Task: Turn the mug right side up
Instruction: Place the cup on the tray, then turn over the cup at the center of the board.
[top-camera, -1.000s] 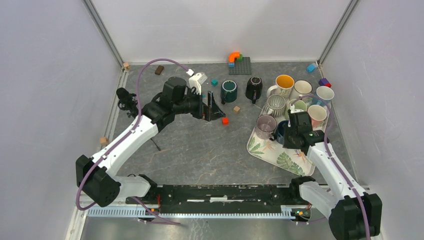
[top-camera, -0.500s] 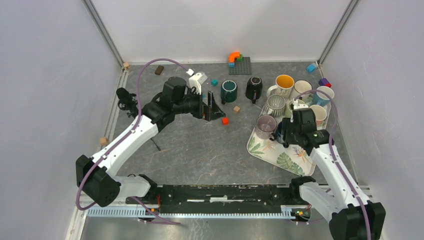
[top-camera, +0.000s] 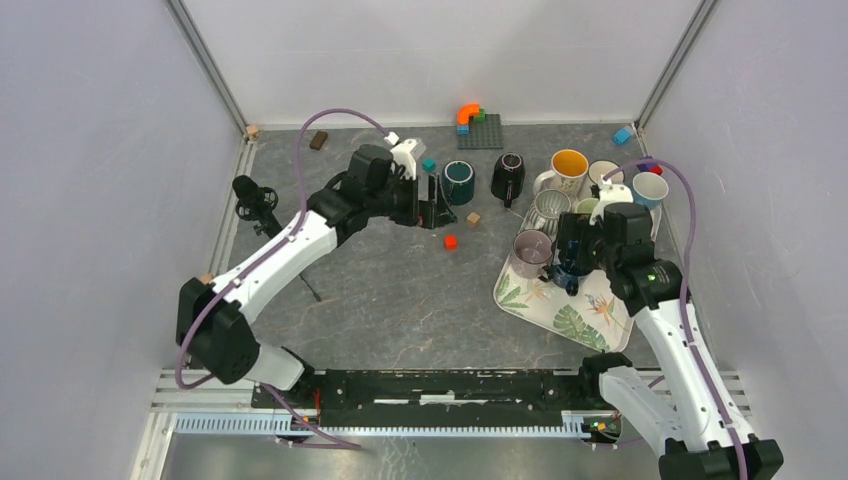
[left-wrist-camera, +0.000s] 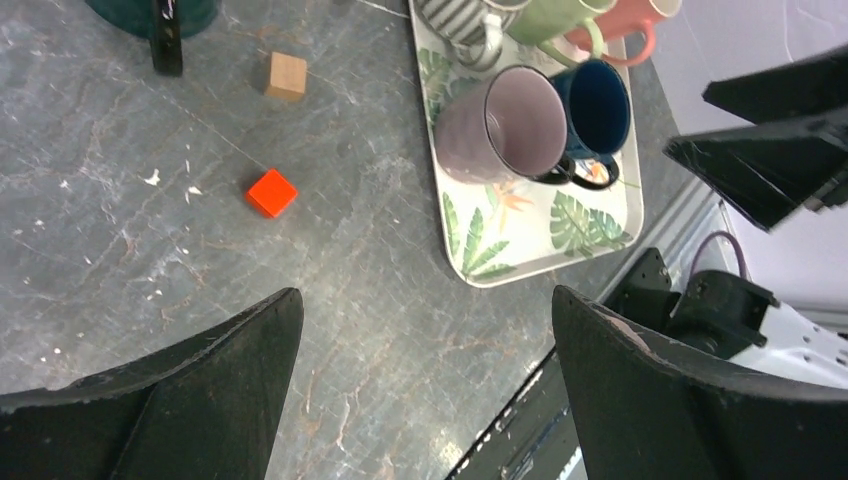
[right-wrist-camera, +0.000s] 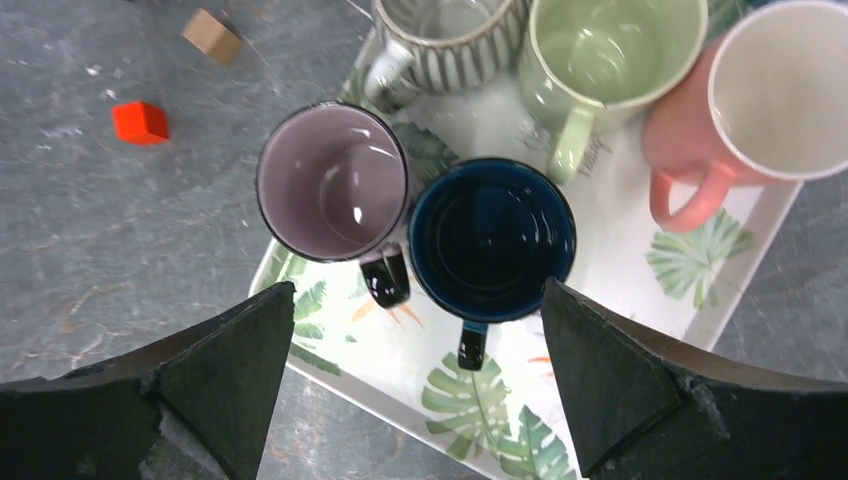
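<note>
I should next grab the dark teal mug's handle (top-camera: 447, 203) (left-wrist-camera: 167, 42) with my left gripper and leave the mug's body free, to hand the mug over and turn it right side up.
A dark blue mug (right-wrist-camera: 492, 240) stands mouth up on the leaf-print tray (right-wrist-camera: 480, 400), handle toward the tray's near edge. My right gripper (right-wrist-camera: 418, 285) hovers above it, open, with a finger on either side and nothing held. From above, the blue mug (top-camera: 563, 268) is partly hidden under the right gripper (top-camera: 575, 250). My left gripper (top-camera: 437, 205) is open and empty over the table, just left of a dark teal mug (top-camera: 458, 182) and a black mug (top-camera: 508, 177). Which way up those two stand I cannot tell.
A mauve mug (right-wrist-camera: 333, 182) touches the blue one; striped (right-wrist-camera: 450, 30), green (right-wrist-camera: 600, 60) and pink (right-wrist-camera: 770, 90) mugs crowd the tray's far side. More mugs (top-camera: 570, 165) stand behind it. A red cube (top-camera: 451, 241) and wooden cube (top-camera: 473, 219) lie nearby.
My right gripper has opened, let go of the blue mug and lifted off it. The left arm has swung toward the back, closer to the teal mug.
</note>
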